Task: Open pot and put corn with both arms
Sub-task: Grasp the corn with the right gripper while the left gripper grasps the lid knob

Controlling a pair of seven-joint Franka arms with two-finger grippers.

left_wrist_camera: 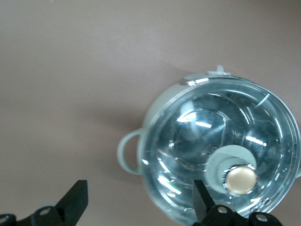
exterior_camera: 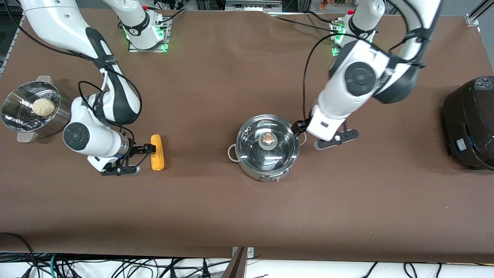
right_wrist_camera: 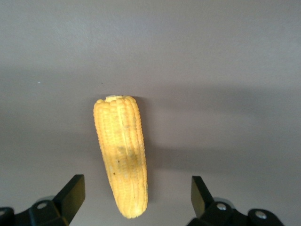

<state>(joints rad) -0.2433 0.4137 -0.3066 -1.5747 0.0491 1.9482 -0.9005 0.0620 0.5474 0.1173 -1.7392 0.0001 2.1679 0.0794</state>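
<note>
The pot (exterior_camera: 267, 154) needs to be opened for the corn, so my left gripper needs to grab the glass lid by its tan knob (exterior_camera: 268, 139) next.
The pot (exterior_camera: 267, 154) stands mid-table with its glass lid (exterior_camera: 254, 148) on, tan knob (exterior_camera: 268, 139) on top. My left gripper (exterior_camera: 308, 135) hangs open over the pot's rim on the side toward the left arm's end. In the left wrist view, the left gripper (left_wrist_camera: 139, 200) has one finger (left_wrist_camera: 202, 200) over the lid (left_wrist_camera: 211, 141) and the other over bare table. The corn (exterior_camera: 157, 152) lies on the table toward the right arm's end. My right gripper (exterior_camera: 142, 157) is open close beside it. In the right wrist view, the corn (right_wrist_camera: 123, 155) has one end between the right gripper's (right_wrist_camera: 136, 197) spread fingers, untouched.
A perforated steel steamer basket (exterior_camera: 15, 116) with a white bun (exterior_camera: 43, 107) stands at the right arm's end of the table. A big black rice cooker (exterior_camera: 469, 121) stands at the left arm's end. Brown cloth covers the table.
</note>
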